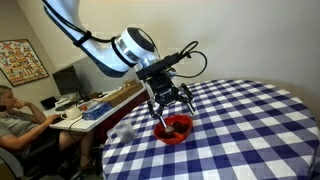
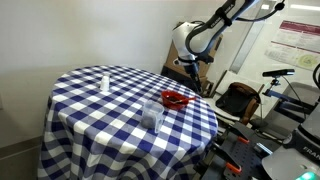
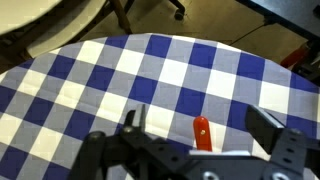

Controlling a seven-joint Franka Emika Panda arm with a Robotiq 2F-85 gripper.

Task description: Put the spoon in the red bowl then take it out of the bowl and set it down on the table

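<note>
My gripper lowers before closing on the spoon's handle (image 3: 201, 134), which lies between my fingers in the wrist view, but they are above it in an exterior view.
The red bowl (image 1: 176, 129) sits on the checkered table (image 1: 250, 120) near its edge; it also shows in an exterior view (image 2: 177, 98). My gripper (image 1: 169, 108) hangs just above the bowl with its fingers spread. In the wrist view the spoon's red-orange handle (image 3: 201, 134) sticks out over the cloth between the two fingers of the gripper (image 3: 198, 128), touching neither. The spoon's metal head and the bowl are hidden under the gripper body there. The gripper is open and holds nothing.
A clear jug (image 2: 152, 113) stands on the table near the bowl, and a small white bottle (image 2: 104, 80) stands further off. A person (image 1: 14, 120) sits at a cluttered desk (image 1: 95, 105) beside the table. Chairs and equipment (image 2: 240, 100) stand behind the table's edge.
</note>
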